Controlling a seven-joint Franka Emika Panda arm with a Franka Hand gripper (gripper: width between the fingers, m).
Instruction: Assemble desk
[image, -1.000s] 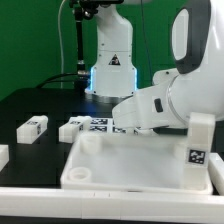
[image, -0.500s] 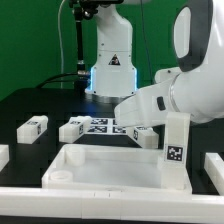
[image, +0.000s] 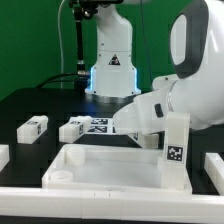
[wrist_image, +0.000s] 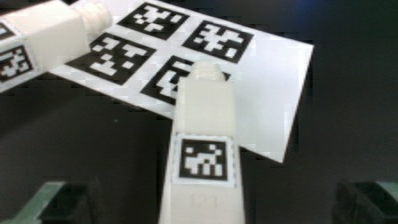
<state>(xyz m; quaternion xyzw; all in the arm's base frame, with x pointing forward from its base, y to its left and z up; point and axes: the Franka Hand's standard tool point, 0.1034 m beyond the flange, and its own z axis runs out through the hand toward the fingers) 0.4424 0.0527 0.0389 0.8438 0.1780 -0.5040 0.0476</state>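
My gripper grabs the leg's plain square end (wrist_image: 203, 205) next, since this leaves the leg's narrow tip free to fit the white tabletop.
The white tabletop (image: 110, 168) lies in the foreground with its raised rim up and a round corner socket (image: 62, 176) at the exterior view's left. One square white leg (image: 176, 142) stands upright at its right corner, tag facing the camera. My gripper (image: 150, 128) hangs just behind that leg. In the wrist view the same leg (wrist_image: 205, 150) runs between my two fingers (wrist_image: 50, 202), with dark gaps on both sides; the gripper (wrist_image: 208, 206) is open and touches nothing.
Two loose legs (image: 32, 126) (image: 75, 128) lie behind the tabletop beside the marker board (image: 100, 124). More white parts show at the left edge (image: 3, 155) and the right edge (image: 212, 170). In the wrist view a loose leg (wrist_image: 63, 40) lies by the marker board (wrist_image: 231, 70).
The tabletop and its upright leg shifted toward the exterior view's left a second ago. Since then they are still, and my arm has moved slightly down.
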